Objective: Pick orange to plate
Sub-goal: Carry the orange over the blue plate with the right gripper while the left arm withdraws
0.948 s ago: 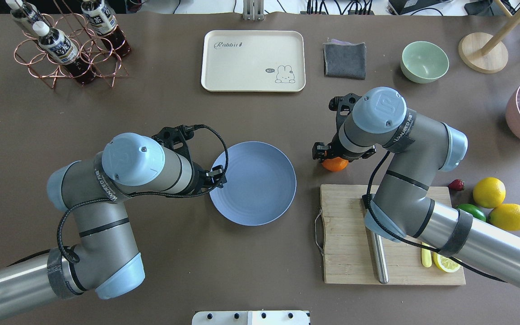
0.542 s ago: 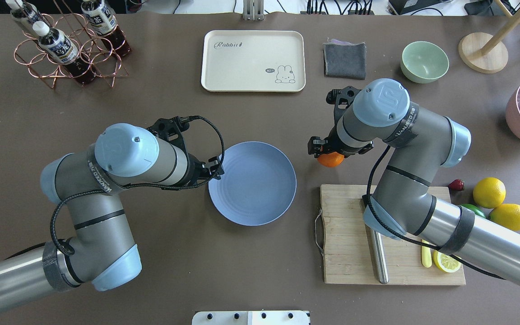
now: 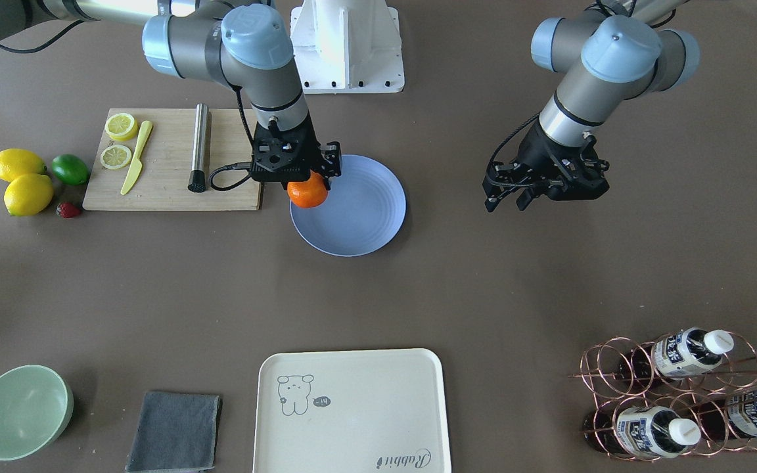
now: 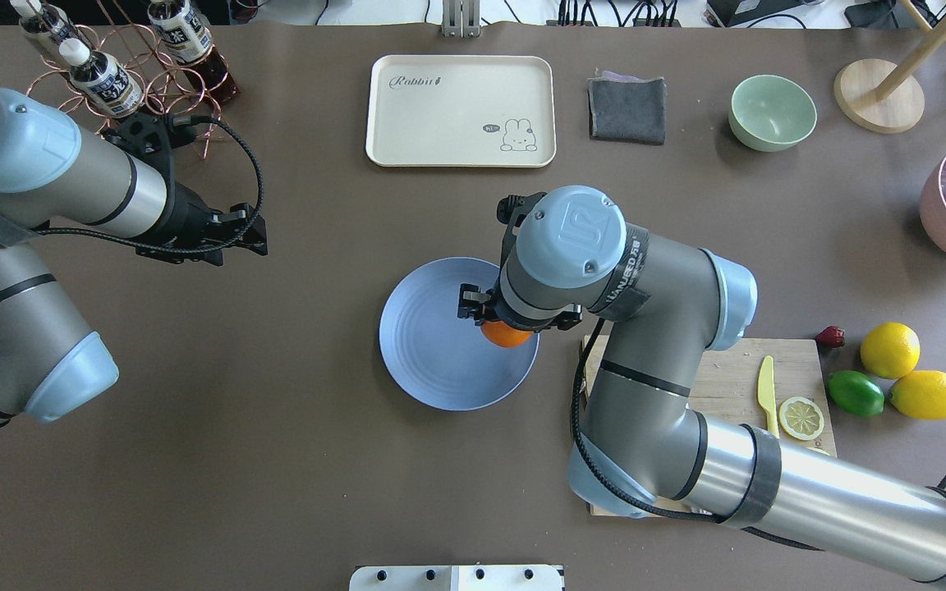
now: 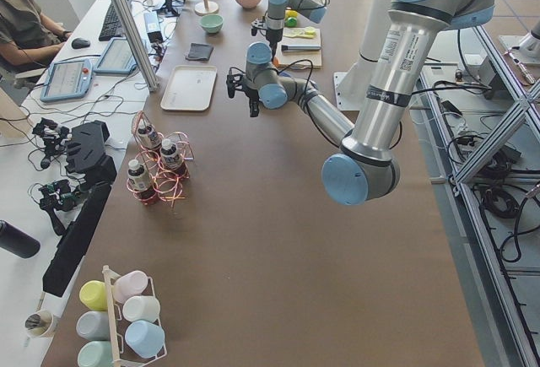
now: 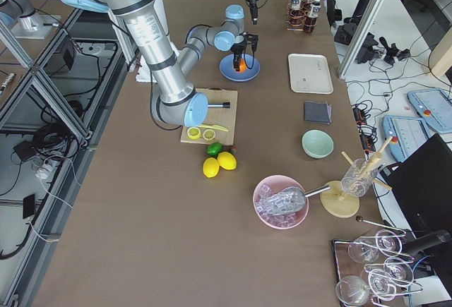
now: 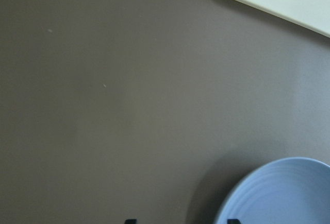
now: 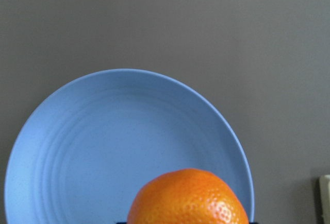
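Observation:
I need to keep holding the orange with my right gripper until I have lowered it about 5 cm and moved it about 4 cm toward the middle of the plate, because the orange hangs across the periwinkle plate's rim and it's too early to let go.
My right gripper (image 3: 307, 179) is shut on the orange (image 3: 307, 190), holding it over the periwinkle plate (image 3: 359, 220). In the overhead view the orange (image 4: 506, 335) hangs over the right part of the plate (image 4: 432, 361), mostly hidden under my wrist. In the right wrist view the orange (image 8: 188, 198) sits at the bottom edge with the plate (image 8: 103, 152) spread out below it, apparently some way down. My left gripper (image 3: 508, 199) is open and empty, well off to the plate's left and above bare table (image 4: 235, 238). The left wrist view catches only part of the plate and a corner of the cream tray.
Right of the plate lies a wooden cutting board (image 4: 719, 386) with lemon slices, a yellow knife (image 4: 765, 384) and a steel rod (image 3: 199, 148). Two lemons (image 4: 889, 349), a lime (image 4: 856, 392) and a strawberry lie beyond it. Cream tray (image 4: 461, 111), grey cloth, mint bowl (image 4: 772, 112), bottle rack (image 4: 124, 78) stand at the back.
My right arm has carried the orange leftward from beside the cutting board to over the plate. My left arm has pulled back from the plate's left rim toward the bottle rack.

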Motion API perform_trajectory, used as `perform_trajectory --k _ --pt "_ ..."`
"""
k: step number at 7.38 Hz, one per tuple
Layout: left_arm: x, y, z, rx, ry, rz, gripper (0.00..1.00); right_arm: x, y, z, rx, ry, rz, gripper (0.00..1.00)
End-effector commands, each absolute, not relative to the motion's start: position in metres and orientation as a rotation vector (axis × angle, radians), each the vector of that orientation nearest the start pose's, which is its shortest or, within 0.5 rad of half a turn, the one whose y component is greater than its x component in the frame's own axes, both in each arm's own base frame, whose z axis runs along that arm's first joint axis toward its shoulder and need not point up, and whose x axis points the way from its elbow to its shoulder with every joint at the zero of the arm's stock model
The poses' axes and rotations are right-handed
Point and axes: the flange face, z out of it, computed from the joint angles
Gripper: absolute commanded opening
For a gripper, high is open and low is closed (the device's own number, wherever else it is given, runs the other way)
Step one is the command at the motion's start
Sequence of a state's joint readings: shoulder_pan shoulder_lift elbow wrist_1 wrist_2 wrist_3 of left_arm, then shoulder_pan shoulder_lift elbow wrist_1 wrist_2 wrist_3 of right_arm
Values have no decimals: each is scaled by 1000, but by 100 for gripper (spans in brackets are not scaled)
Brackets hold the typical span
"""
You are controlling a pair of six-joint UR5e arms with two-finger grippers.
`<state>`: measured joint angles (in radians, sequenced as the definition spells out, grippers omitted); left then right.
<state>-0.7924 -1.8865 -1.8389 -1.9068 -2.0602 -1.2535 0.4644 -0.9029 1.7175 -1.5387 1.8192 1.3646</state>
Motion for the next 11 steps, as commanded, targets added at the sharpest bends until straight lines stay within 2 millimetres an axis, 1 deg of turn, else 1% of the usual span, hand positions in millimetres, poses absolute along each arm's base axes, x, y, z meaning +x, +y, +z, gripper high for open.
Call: perform_trajectory --k 1,2,3,4,5,6,7,8,9,10,11 --pt "341 -484 330 95 998 -209 67 -594 -386 192 58 -846 135 0" --pt "341 -484 331 93 998 -209 67 -604 -387 192 65 -833 135 0" --pt "341 -484 331 95 998 -209 68 -604 -387 189 71 -835 135 0" --pt "338 -486 332 97 997 -215 68 -608 -389 194 68 -826 135 0" --pt "337 -486 332 98 997 -217 68 -621 -395 202 89 -854 136 0" --pt "337 -487 331 98 997 -217 68 -626 -397 208 97 -875 127 0" --pt "338 -487 332 97 996 -217 68 -626 -397 204 98 -884 125 0" --pt "338 -487 332 97 996 -217 68 -625 -397 202 101 -884 128 96" --pt "338 -487 332 96 994 -218 68 -625 -397 203 100 -881 127 100" --pt "337 -487 332 97 994 -219 68 -623 -399 203 100 -879 131 100" --pt "318 -498 333 67 976 -247 68 -592 -416 186 99 -897 157 100"
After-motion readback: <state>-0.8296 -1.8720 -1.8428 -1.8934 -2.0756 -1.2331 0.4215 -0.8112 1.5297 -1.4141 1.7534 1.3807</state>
